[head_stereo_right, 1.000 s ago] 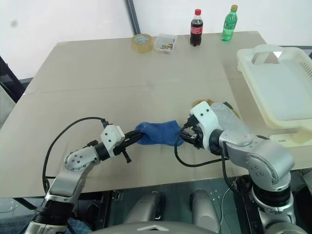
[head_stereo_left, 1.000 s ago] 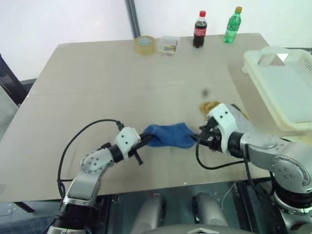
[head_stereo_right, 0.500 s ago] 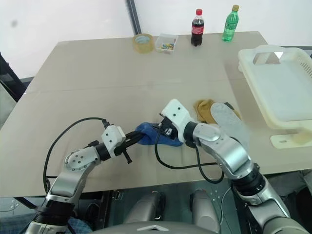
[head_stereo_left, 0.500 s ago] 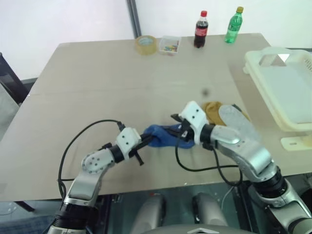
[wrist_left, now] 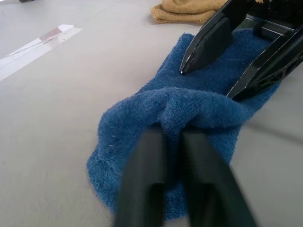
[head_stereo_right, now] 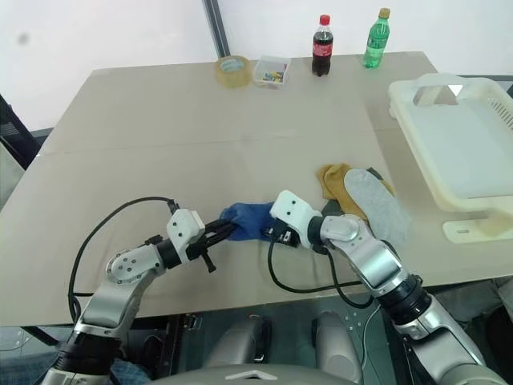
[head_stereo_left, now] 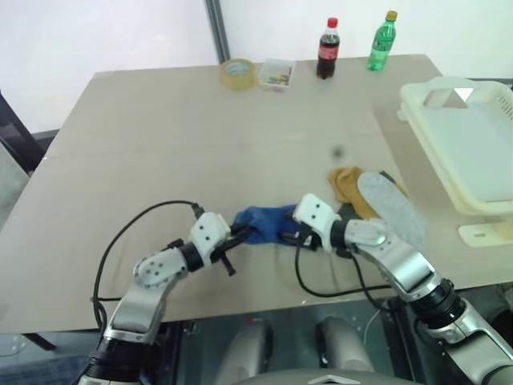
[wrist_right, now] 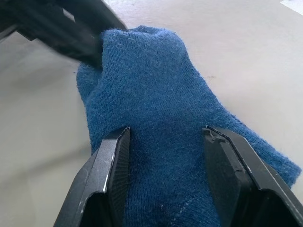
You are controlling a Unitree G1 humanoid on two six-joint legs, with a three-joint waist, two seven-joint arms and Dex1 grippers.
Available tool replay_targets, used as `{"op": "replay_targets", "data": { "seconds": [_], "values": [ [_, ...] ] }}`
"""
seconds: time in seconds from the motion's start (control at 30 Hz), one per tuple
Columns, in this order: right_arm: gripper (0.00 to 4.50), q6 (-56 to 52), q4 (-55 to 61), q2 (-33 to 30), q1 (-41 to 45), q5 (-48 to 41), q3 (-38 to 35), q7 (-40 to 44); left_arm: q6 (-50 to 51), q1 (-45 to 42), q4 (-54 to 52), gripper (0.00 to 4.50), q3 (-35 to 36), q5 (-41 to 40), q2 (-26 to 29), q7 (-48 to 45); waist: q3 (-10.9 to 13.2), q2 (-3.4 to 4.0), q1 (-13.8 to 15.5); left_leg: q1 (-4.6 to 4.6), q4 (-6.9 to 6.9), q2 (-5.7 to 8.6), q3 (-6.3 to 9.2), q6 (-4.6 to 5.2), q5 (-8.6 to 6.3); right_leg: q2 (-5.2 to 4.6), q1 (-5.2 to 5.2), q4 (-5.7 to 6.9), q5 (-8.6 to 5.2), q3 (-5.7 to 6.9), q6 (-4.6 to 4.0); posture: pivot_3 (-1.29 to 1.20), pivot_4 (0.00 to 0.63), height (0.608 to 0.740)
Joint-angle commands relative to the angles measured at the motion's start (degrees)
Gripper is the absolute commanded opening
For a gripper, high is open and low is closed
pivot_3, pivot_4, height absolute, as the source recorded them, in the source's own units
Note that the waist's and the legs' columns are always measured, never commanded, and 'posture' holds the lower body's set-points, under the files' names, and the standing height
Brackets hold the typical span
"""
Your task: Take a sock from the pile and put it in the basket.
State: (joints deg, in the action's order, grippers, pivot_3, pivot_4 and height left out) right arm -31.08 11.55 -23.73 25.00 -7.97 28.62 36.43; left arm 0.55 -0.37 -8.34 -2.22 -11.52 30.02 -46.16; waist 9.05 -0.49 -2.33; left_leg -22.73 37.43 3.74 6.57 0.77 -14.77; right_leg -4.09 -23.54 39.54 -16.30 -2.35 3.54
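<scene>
My right gripper needs to grab the blue sock by its loose end (head_stereo_left: pixel 288 227) (wrist_right: pixel 170 198) next, so that a sock gets into the basket.
A blue sock (head_stereo_left: pixel 258 220) lies bunched on the table between my two grippers. My left gripper (head_stereo_left: pixel 233 238) pinches a raised fold at the sock's left end (wrist_left: pixel 189 109), its fingers close together on the cloth. My right gripper (head_stereo_left: pixel 283 235) stands open over the sock's right part, one finger (wrist_right: pixel 111 165) on each side of the cloth and the tips resting on it. The pile, a mustard yellow sock (head_stereo_left: pixel 345 183) and a pale grey sock (head_stereo_left: pixel 389 207), lies just to the right. The cream-white basket (head_stereo_left: pixel 423 128) stands at the table's right edge.
At the table's far edge stand a tape roll (head_stereo_left: pixel 239 73), a small clear box (head_stereo_left: pixel 277 74), a cola bottle (head_stereo_left: pixel 328 48) and a green bottle (head_stereo_left: pixel 382 38). A small white piece (head_stereo_left: pixel 481 234) lies below the basket. A black cable loops from my left arm.
My right gripper has swung left and down from the sock's right end to over its right part. The sock has stayed about as long as it was. My left arm has stayed in place.
</scene>
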Motion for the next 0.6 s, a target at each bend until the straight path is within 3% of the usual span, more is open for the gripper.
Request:
{"op": "replay_targets", "data": {
  "seconds": [0.03,0.23,0.43,0.6],
  "values": [
    [2.48,-0.92,-0.82,0.18,-0.03,1.77,0.31,0.49,1.78,0.72,-2.89,2.45,2.33,-4.39,0.31,-1.01,0.0,0.0,0.04,0.0,0.0,0.0,0.0,0.0,0.0,0.0,0.0,0.0,0.0,0.0,0.0,0.0,0.15,0.74],
    [2.48,-1.65,-0.07,0.33,-0.56,2.64,-0.15,1.17,19.42,-1.81,-4.73,4.48,11.91,-22.82,-1.25,3.29,-0.03,-0.04,0.08,0.01,0.01,-0.01,0.02,0.01,-0.01,-0.04,0.01,0.03,0.0,0.01,0.0,0.0,0.15,0.74],
    [2.48,-1.78,-0.39,0.78,-0.52,3.4,-0.1,1.16,48.54,-7.86,-0.29,4.48,15.14,-37.98,3.37,7.22,-0.06,-0.09,0.0,0.05,0.04,0.02,0.06,0.01,-0.01,0.08,0.01,0.13,0.0,0.05,0.0,0.0,0.15,0.74],
    [2.48,-2.92,0.34,1.37,-0.03,4.17,-0.54,0.87,72.71,-18.64,10.72,4.48,20.38,-52.38,2.76,13.59,-0.19,-0.31,0.06,0.09,0.11,0.05,0.11,-0.01,0.01,0.08,0.02,0.2,0.0,0.09,0.0,0.0,0.15,0.74]
  ]
}}
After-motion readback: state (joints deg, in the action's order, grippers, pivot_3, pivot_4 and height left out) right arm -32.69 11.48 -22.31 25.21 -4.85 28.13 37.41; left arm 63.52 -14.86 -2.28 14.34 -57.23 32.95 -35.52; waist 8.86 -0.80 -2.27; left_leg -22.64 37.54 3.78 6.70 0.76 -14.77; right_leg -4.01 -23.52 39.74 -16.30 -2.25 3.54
